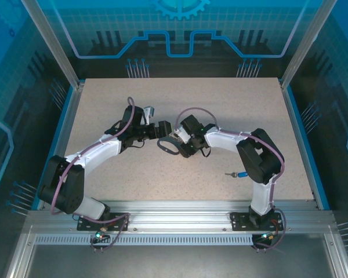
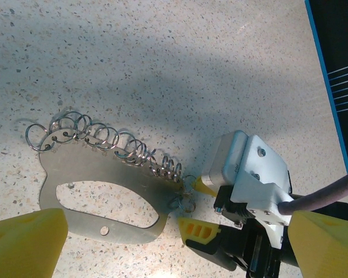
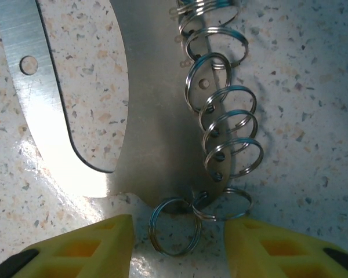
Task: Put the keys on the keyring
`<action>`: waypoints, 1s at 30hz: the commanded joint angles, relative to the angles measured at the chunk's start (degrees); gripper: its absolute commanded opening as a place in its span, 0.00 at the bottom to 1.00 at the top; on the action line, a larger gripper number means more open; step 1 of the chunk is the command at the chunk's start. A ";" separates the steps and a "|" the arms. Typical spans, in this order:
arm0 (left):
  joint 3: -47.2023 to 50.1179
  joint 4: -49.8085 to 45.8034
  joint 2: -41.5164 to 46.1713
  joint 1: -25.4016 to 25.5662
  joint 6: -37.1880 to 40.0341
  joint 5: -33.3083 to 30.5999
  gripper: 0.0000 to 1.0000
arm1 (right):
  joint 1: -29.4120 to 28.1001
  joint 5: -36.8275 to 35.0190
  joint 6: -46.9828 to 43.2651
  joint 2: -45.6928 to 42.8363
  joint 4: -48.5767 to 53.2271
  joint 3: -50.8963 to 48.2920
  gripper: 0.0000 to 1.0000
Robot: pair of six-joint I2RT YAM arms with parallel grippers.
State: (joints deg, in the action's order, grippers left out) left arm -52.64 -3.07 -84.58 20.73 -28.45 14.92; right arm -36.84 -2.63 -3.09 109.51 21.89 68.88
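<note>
The small end ring is between my yellow fingers, and only its far edge sticks out past their tips. My right gripper needs to close on it now, and that would hold it.
The keyring point(image 1: 169, 146) lies flat mid-table between both arms. Up close it is a flat silvery oval loop point(image 2: 98, 168) with a row of small split rings point(image 3: 223, 124) along one edge. My right gripper point(image 3: 177, 246) is open at the loop's end, its yellow fingers point(image 3: 87, 249) on either side of the last small ring point(image 3: 174, 226) without touching it. From the left wrist the same right gripper point(image 2: 191, 202) shows at that end. My left gripper point(image 2: 177, 234) is open above the loop, holding nothing. The tiny blue-headed key point(image 1: 239, 174) lies apart on the table beside the right arm.
The speckled tabletop point(image 1: 232, 110) has blue rails on its left and right sides and a metal frame along the near edge. The two grippers are close together over the keyring, almost touching.
</note>
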 commanded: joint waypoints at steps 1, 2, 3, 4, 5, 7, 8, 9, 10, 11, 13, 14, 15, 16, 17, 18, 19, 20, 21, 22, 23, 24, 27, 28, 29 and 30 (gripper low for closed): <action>0.35 1.20 0.60 -0.69 -0.25 1.56 0.99 | -0.78 -0.17 -0.94 1.29 1.11 1.81 0.43; 0.31 1.31 0.47 -0.76 -0.21 1.66 0.99 | -0.73 -0.09 -0.98 1.36 1.19 1.87 0.42; 0.30 1.30 0.52 -0.78 -0.21 1.69 0.99 | -0.78 0.07 -1.11 1.42 1.27 1.78 0.41; 0.34 1.39 0.46 -0.78 -0.24 1.69 0.99 | -0.78 0.18 -1.27 1.45 1.31 1.78 0.39; 0.30 1.47 0.42 -0.87 -0.25 1.78 0.99 | -0.78 0.27 -1.23 1.43 1.31 1.63 0.36; 0.34 1.54 0.36 -0.91 -0.30 1.83 0.99 | -0.78 0.23 -1.38 1.24 1.31 1.35 0.31; 0.33 1.51 0.30 -0.96 -0.38 1.87 0.99 | -0.78 0.09 -1.37 1.21 1.30 1.26 0.29; 0.33 1.61 0.22 -0.96 -0.38 1.95 0.99 | -0.78 0.00 -1.41 1.15 1.31 1.17 0.28; 0.35 1.75 0.28 -0.96 -0.51 2.04 0.99 | -0.78 -0.09 -1.44 1.01 1.30 1.08 0.25; 0.34 1.84 0.27 -0.96 -0.51 2.07 0.99 | -0.78 -0.23 -1.41 0.90 1.27 1.08 0.23; 0.35 1.80 0.26 -0.96 -0.56 2.14 0.99 | -0.78 -0.46 -1.40 0.79 1.26 1.16 0.18; 0.33 1.83 0.22 -0.95 -0.63 2.15 0.99 | -0.78 -0.62 -1.55 0.66 1.31 1.30 0.14; 0.35 1.83 0.29 -0.96 -0.64 2.21 0.99 | -0.78 -0.91 -1.54 0.57 1.37 1.43 0.11; 0.34 1.80 0.37 -0.96 -0.64 2.22 0.99 | -0.78 -1.18 -1.51 0.45 1.49 1.64 0.07; 0.42 1.82 0.44 -0.96 -0.68 2.22 0.99 | -0.78 -1.45 -1.40 0.29 1.58 1.77 0.03; 0.44 1.84 0.57 -0.96 -0.73 2.22 0.99 | -0.71 -1.50 -1.35 -0.14 1.49 1.78 0.00; 0.41 1.76 0.71 -0.96 -0.73 2.23 0.99 | -0.69 -1.30 -1.27 -0.57 1.41 1.78 0.00; 0.44 1.72 0.91 -0.96 -0.82 2.22 0.99 | -0.55 -1.01 -1.30 -1.06 1.34 1.78 0.00; 0.52 1.72 1.15 -0.93 -0.82 2.22 0.99 | -0.36 -0.29 -1.15 -1.71 1.31 1.71 0.00; 0.51 1.65 1.44 -0.96 -0.82 2.22 0.99 | -0.04 0.79 -0.99 -2.48 1.38 1.69 0.00; 0.51 1.49 1.65 -0.96 -0.83 2.22 0.99 | 0.38 2.08 -0.84 -3.23 1.39 1.65 0.00; 0.52 1.42 1.93 -0.95 -0.89 2.14 0.99 | 0.81 3.85 -0.63 -4.11 1.55 1.61 0.00; 0.51 0.94 2.77 -1.04 -1.11 1.98 0.99 | 2.21 10.22 -0.10 -7.33 0.97 0.77 0.00; 0.50 0.80 3.10 -1.04 -1.25 1.88 0.99 | 2.83 12.71 0.22 -8.62 0.35 0.30 0.00; 0.41 0.62 3.35 -1.12 -1.39 1.87 0.99 | 3.43 14.59 0.68 -9.65 -0.10 -0.16 0.00; 0.43 0.52 3.68 -1.13 -1.49 1.95 0.99 | 4.15 17.39 1.23 -10.99 -0.91 -0.72 0.00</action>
State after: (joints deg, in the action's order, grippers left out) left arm -52.64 -2.31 -83.50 20.27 -28.64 15.53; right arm -34.70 5.93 -3.62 103.02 22.22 69.08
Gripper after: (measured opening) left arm 0.991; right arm 0.066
